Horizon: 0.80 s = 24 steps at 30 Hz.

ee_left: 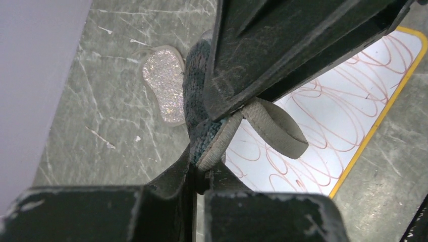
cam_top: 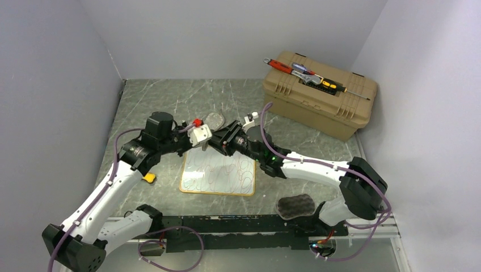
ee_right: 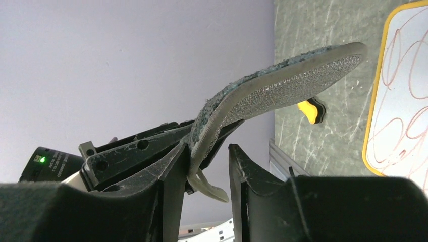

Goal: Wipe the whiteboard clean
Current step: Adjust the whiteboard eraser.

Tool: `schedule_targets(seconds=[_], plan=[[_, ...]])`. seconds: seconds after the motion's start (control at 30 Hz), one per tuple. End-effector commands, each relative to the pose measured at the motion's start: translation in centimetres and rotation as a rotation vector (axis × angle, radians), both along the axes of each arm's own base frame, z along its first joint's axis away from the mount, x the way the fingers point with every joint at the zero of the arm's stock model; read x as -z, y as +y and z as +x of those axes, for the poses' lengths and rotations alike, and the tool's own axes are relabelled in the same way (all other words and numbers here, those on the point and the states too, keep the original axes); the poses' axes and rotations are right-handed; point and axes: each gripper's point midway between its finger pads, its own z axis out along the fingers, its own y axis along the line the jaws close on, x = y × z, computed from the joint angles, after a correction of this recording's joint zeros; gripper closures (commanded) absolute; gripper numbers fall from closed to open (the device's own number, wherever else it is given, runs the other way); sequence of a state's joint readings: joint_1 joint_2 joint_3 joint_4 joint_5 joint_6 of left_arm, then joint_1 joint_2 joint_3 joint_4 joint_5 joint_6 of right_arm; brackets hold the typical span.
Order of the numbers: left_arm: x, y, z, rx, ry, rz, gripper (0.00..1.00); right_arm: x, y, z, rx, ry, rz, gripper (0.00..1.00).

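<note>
Next, my right gripper grips the eraser pad by its grey-bordered end near the strap loop [ee_right: 200, 155]. The eraser pad's fuzzy blue-grey side stays free to erase the whiteboard.
The whiteboard [cam_top: 218, 173], yellow-framed and covered in reddish scribbles, lies flat between the arms and shows in both wrist views [ee_left: 353, 85] [ee_right: 404, 101]. Both grippers meet above its far edge. My left gripper [cam_top: 210, 141] [ee_left: 204, 169] is shut on the end of a flat eraser pad [ee_left: 199, 96] with a fuzzy blue-grey face and a grey strap loop. My right gripper [cam_top: 222, 141] [ee_right: 209, 151] is open around that same pad [ee_right: 282, 83]. The pad rests against one finger, with a gap to the other.
A second, glittery grey pad [cam_top: 214, 119] [ee_left: 164, 83] lies on the table beyond the board. A dark sponge [cam_top: 295, 205] sits near the right arm's base, and a small yellow piece [cam_top: 149, 178] left of the board. A tan toolbox [cam_top: 317, 96] with tools stands at back right.
</note>
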<state>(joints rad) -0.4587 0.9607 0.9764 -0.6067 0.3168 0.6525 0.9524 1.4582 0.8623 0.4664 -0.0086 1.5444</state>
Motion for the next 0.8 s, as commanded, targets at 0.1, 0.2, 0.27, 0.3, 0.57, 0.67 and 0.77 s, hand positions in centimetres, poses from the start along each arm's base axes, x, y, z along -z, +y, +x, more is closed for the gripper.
schedule_targets(seconds=[0.1, 0.2, 0.27, 0.3, 0.57, 0.67, 0.77], plan=[[-0.7, -0.8, 0.5, 0.051, -0.134, 0.088, 0.98, -2.1, 0.5, 0.0, -0.021, -0.025, 0.049, 0.63], [-0.5, -0.9, 0.4, 0.059, -0.144, 0.113, 0.98, -2.1, 0.5, 0.0, -0.021, -0.026, 0.042, 0.62], [-0.4, -0.9, 0.4, 0.061, -0.148, 0.118, 0.98, -2.0, 0.2, 0.1, -0.015, -0.027, 0.04, 0.63], [-0.4, -0.9, 0.5, 0.059, -0.149, 0.12, 0.98, -1.7, -0.1, 0.1, -0.008, -0.027, 0.035, 0.66], [0.2, -0.7, 0.8, -0.049, -0.014, 0.1, 0.63, 0.8, -2.0, 0.0, -0.001, -0.044, -0.185, 1.0], [1.1, -0.1, 1.1, -0.174, 0.107, 0.1, 0.35, 4.2, -5.2, -0.2, 0.005, -0.04, -0.486, 1.0], [2.2, 0.4, 1.2, -0.264, 0.205, 0.111, 0.2, 6.8, -8.8, -1.1, -0.015, -0.017, -0.693, 1.0]])
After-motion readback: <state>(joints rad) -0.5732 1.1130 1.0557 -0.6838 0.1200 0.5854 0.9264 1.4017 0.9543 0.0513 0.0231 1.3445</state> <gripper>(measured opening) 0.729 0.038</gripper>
